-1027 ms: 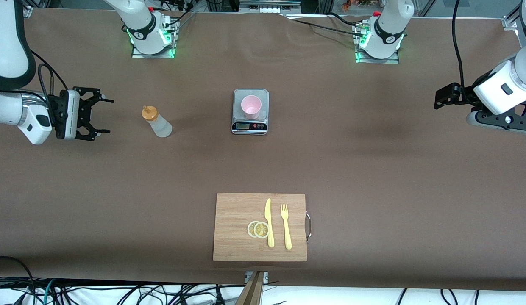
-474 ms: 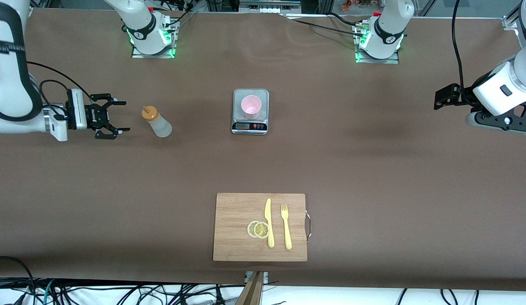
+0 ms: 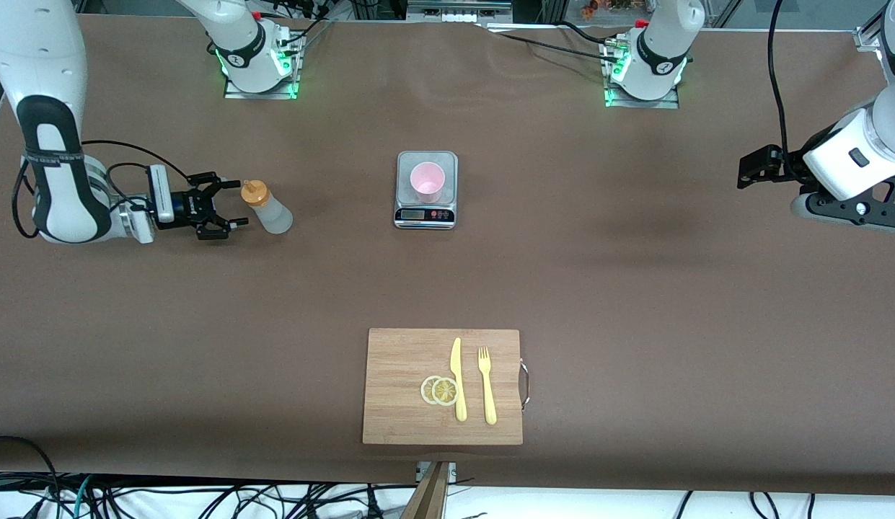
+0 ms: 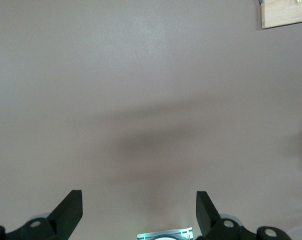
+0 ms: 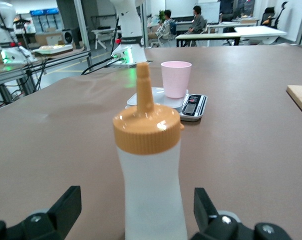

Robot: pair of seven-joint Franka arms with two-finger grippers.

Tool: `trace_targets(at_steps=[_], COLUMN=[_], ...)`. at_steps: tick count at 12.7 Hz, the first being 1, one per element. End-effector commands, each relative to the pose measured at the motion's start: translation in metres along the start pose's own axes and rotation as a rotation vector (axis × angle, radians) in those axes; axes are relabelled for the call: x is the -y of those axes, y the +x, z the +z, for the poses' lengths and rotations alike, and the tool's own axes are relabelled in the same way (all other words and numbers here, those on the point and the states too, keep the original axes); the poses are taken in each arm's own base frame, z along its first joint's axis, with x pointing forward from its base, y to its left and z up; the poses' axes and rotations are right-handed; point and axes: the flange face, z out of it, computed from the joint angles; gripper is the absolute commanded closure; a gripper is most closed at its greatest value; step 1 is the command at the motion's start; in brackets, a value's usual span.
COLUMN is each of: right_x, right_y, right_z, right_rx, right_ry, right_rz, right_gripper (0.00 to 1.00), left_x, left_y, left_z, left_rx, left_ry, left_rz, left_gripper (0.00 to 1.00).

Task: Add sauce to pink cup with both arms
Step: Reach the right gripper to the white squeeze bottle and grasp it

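The right gripper grabs the squeeze bottle by its whitish body [image 5: 153, 195] next, and the squeeze bottle's orange nozzle cap [image 5: 147, 125] stays free to pour sauce.
The pink cup [image 3: 427, 182] stands on a small grey scale [image 3: 426, 214] mid-table; it also shows in the right wrist view [image 5: 175, 78]. The whitish squeeze bottle [image 3: 268, 209] with an orange nozzle cap stands upright toward the right arm's end. My right gripper [image 3: 229, 205] is open, low over the table, right beside the bottle; in the right wrist view the bottle [image 5: 151, 170] stands between the open fingers [image 5: 66, 207], not gripped. My left gripper [image 3: 751, 166] is open and empty, up over the table at the left arm's end. No sauce shows.
A wooden cutting board [image 3: 404, 360] lies near the front edge, with a yellow knife [image 3: 458, 378], a yellow fork [image 3: 486, 384] and two lemon slices [image 3: 440, 391] on it. A corner of the board shows in the left wrist view [image 4: 285, 12].
My right gripper has moved along the table toward the squeeze bottle and lowered, now right beside it with the fingers open. The left arm has barely moved.
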Motion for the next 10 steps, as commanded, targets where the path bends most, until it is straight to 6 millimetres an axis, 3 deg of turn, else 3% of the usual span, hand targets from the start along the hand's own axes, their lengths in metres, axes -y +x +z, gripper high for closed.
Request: trace_targets(at_steps=[1,5,9,10], right_x=[-0.004,-0.011,-0.019,-0.023], right_y=[-0.013,-0.018,-0.014,-0.011], right_z=[0.013,0.053,0.064,0.069], right_rx=[-0.059,-0.134,-0.144,-0.161], right_ry=[-0.039,-0.071,-0.077,-0.093], right_rz=[-0.079,-0.062,-0.068,-0.075], right_gripper=[0.0,0.0,0.01,0.06], left_x=[0.005,0.005,0.0,0.0], left_y=[0.003,0.005,0.013,0.013], left_z=[-0.006,-0.004,-0.01,-0.011], left_rx=[-0.001,0.002,-0.015,-0.017], left_ry=[0.014,0.017,0.016,0.017], left_rz=[0.004,0.007,0.015,0.015], left_gripper=[0.0,0.0,0.0,0.0])
